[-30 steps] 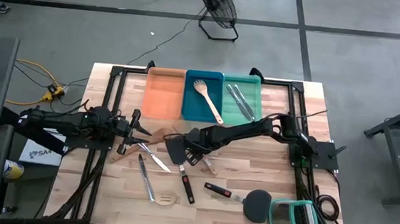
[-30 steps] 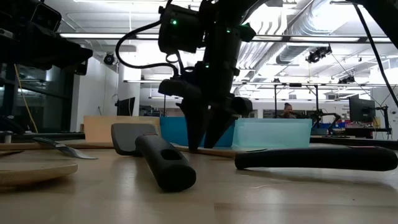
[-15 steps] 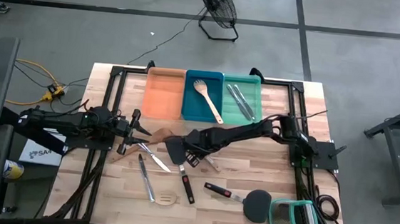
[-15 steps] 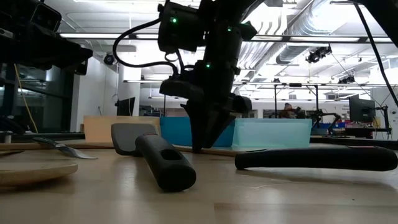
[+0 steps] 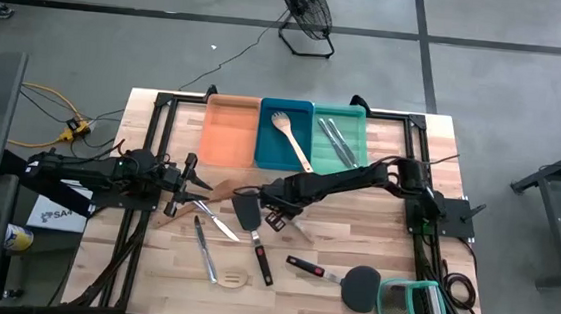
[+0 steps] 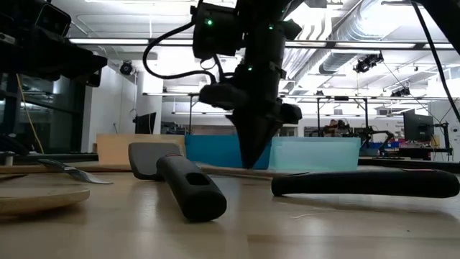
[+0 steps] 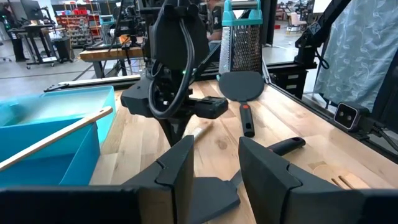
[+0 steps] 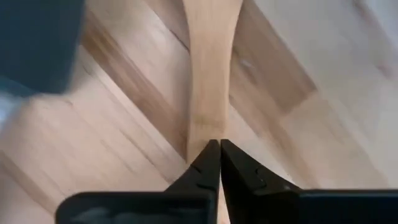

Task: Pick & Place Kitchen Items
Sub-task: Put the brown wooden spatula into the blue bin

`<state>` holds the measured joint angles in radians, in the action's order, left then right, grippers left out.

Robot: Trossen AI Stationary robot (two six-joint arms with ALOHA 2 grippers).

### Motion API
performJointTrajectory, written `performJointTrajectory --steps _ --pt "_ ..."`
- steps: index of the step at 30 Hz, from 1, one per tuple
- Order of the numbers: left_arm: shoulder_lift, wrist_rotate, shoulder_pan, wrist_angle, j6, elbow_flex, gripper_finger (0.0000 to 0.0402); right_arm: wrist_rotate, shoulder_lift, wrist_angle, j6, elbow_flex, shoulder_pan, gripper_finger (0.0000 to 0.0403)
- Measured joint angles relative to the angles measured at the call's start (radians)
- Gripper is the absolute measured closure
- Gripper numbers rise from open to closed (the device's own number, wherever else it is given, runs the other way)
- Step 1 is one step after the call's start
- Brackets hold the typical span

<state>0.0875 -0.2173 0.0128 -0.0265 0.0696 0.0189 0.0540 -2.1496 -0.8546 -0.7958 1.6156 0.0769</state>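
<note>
The pale wooden utensil is below my right gripper's closed fingers, so I will next open them again, then lower them to close on its flat handle (image 8: 208,118).
Kitchen items lie scattered on the wooden table (image 5: 375,235). My right gripper (image 5: 274,217) (image 6: 253,164) points down at mid-table with its fingers shut (image 8: 217,149), over the handle of a pale wooden utensil (image 8: 208,68) (image 7: 198,132) lying flat on the table. A black spatula (image 5: 248,215) (image 6: 180,183) lies just left of it. My left gripper (image 5: 190,182) (image 7: 214,162) waits at the table's left, level and open, with nothing between its fingers. A wooden spatula (image 5: 222,187) lies next to it. My right gripper's shut fingertips come from above, pointing down, right at the wooden handle's narrow end (image 8: 200,134). I cannot tell whether they touch it. The handle lies flat on the table, and no wood shows between the fingers.
At the far edge stand an orange tray (image 5: 230,133), a blue tray (image 5: 273,148) with a wooden spoon (image 5: 292,140), and a teal tray (image 5: 355,133) with silver cutlery. A round black spatula (image 5: 359,287), a green-framed grater (image 5: 412,306), a knife (image 5: 203,246) and a slotted wooden spatula (image 5: 232,278) lie near the front.
My right gripper has shut its fingers, which stood apart a second ago, and has risen a little above the table. The utensils lie where they were.
</note>
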Motion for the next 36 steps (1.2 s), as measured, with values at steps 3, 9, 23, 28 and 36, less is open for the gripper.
performJointTrajectory --steps 3,9,23,28,36 --pt "0.000 0.000 0.000 0.000 0.000 0.000 0.0277 0.009 0.003 -0.006 -0.008 0.001 0.000 0.0402" --pt "0.000 0.000 0.000 0.000 0.000 0.000 0.0277 -0.007 0.005 0.001 -0.012 0.002 0.001 0.0402" --pt "0.000 0.000 0.000 0.000 0.000 0.000 0.0277 -0.027 0.009 0.007 0.197 0.004 -0.026 0.0240" --pt "0.000 0.000 0.000 0.000 0.000 0.000 0.0277 -0.042 0.001 -0.016 0.277 0.004 -0.046 0.0207" --pt "0.000 0.000 0.000 0.000 0.000 0.000 0.0277 -0.073 -0.030 -0.022 0.281 -0.011 -0.033 0.0219"
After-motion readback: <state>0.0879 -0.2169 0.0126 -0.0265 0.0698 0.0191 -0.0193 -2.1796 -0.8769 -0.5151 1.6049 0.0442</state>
